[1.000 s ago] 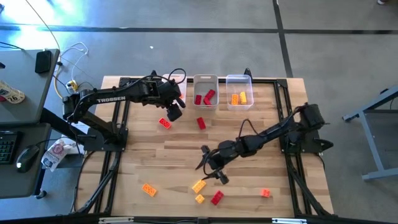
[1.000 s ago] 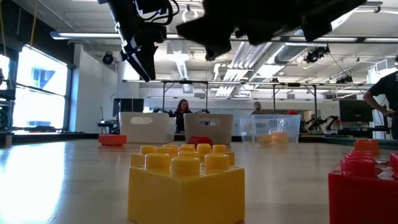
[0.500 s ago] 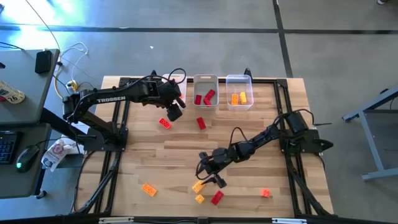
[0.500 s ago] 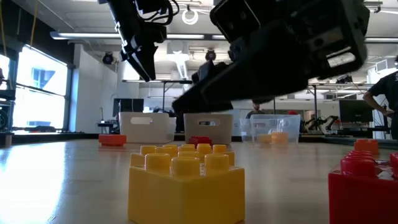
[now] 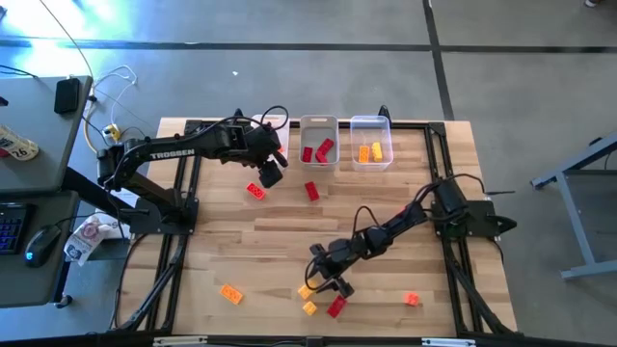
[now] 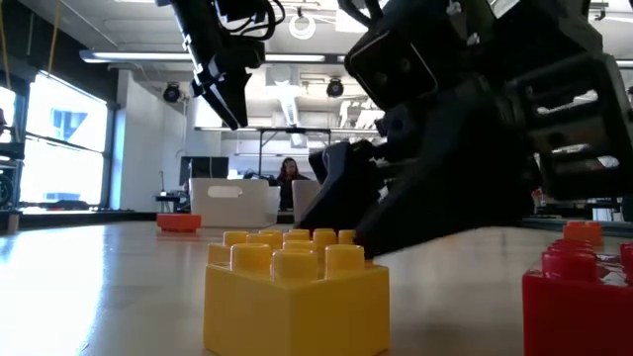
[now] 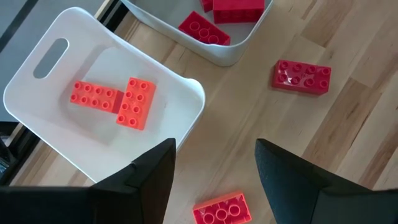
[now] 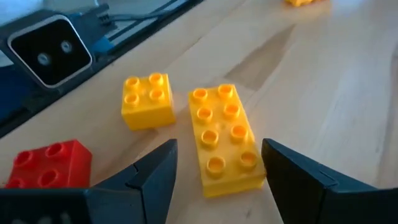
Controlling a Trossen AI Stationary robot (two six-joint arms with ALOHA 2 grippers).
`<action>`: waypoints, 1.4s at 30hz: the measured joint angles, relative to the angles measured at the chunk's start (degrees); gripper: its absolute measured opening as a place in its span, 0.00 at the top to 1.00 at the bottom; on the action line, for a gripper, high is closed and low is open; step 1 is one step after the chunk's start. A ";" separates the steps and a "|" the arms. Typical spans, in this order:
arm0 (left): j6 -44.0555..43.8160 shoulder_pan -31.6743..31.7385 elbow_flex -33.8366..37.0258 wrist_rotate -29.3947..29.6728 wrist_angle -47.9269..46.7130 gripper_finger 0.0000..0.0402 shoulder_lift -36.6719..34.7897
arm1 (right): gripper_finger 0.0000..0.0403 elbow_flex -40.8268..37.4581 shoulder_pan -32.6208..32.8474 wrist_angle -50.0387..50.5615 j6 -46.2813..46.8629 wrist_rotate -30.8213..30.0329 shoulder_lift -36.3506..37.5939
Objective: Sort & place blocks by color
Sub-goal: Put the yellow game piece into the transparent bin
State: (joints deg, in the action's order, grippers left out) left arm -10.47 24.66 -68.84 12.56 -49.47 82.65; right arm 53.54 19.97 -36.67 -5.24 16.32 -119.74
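The robot's right gripper is ready to close and would hold the long yellow block, as both fingers reach down the block's sides as deep as its near studs.
A long yellow block lies flat on the table near its front edge. My right gripper hangs low over it, open, with one finger on each side of its near end and not touching it. A small yellow block and a red block lie just in front of it. My left gripper waits open above the table's far left, over an orange-red block. The left white bin holds two orange-red blocks.
The middle bin holds red blocks and the right bin yellow and orange ones, both at the far edge. Other loose blocks: some red, some orange. Bare wood lies between the two arms.
My right gripper has come down and toward the table's near edge, tipping more steeply down, until its open fingers stand on either side of the long yellow block. No block has moved.
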 joint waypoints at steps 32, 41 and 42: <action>0.28 0.01 0.00 0.02 0.07 0.48 0.00 | 0.71 0.04 -0.73 -0.57 9.34 -1.93 -0.19; 3.67 -1.50 0.00 0.07 0.31 0.48 0.00 | 0.71 0.01 -3.06 3.74 9.11 -9.59 6.01; 4.06 -1.69 0.00 0.08 0.35 0.48 0.00 | 0.71 0.02 -3.25 5.12 8.91 -11.08 7.06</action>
State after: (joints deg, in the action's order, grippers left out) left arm -6.41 22.97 -68.84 12.64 -49.12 82.65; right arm 53.56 16.72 -31.55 3.67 5.24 -112.68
